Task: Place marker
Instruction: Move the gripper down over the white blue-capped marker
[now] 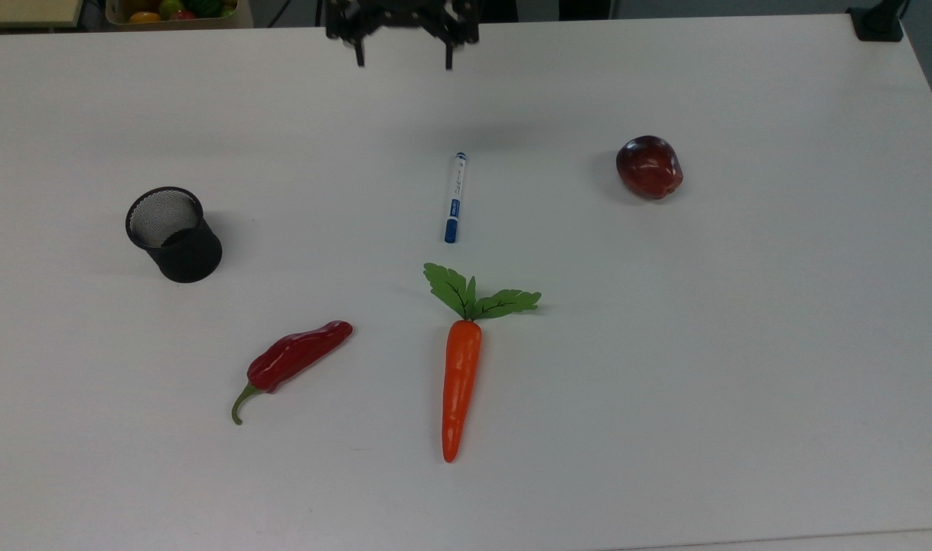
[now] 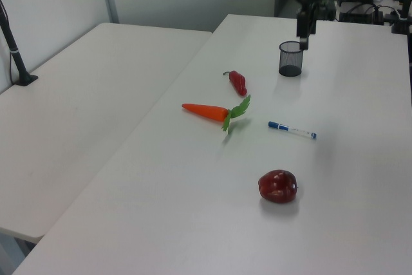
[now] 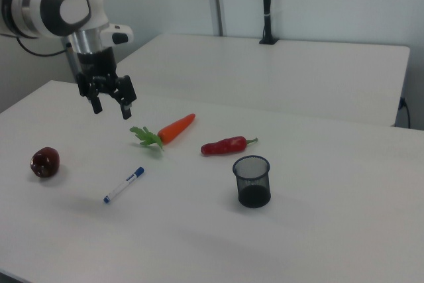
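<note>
The marker should go in the black mesh cup (image 2: 291, 60), so my gripper should grab the marker by its blue-labeled body (image 2: 284, 127) next.
The marker (image 1: 454, 197), a slim white pen with a blue cap, lies flat near the middle of the white table (image 1: 741, 344). In the right view the marker (image 3: 124, 185) rests between the apple and the black cup. My gripper (image 1: 402, 60) hangs open and empty by the table's far edge in the top view, well short of the marker. From the right view the gripper (image 3: 111, 107) is seen up in the air, above and beyond the marker, fingers pointing down and spread apart.
A black mesh cup (image 1: 174, 236) stands at the top view's left. A red chili pepper (image 1: 298, 358) and an orange carrot (image 1: 461, 383) lie nearer the front. A dark red apple (image 1: 649, 167) sits at the top view's right. A second table (image 2: 77, 114) adjoins.
</note>
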`<state>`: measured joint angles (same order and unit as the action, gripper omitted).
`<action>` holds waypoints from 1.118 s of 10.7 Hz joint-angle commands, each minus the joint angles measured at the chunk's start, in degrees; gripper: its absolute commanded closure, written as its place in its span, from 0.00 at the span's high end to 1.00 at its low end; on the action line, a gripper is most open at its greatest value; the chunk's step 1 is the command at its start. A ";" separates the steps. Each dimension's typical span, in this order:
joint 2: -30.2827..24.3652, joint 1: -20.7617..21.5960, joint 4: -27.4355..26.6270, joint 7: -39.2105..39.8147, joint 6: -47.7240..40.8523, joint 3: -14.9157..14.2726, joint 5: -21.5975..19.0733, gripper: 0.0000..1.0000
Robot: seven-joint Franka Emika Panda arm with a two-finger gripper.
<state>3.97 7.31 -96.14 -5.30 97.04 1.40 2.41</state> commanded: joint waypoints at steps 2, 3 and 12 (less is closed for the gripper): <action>4.10 3.59 -4.58 -2.44 6.49 -0.34 0.58 1.00; 5.59 3.68 -4.76 -2.44 7.98 -0.34 0.58 1.00; 18.61 5.61 -6.25 -8.58 21.34 -0.34 4.35 0.86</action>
<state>21.03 11.76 -101.54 -9.67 115.10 1.42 4.14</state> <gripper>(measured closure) 0.040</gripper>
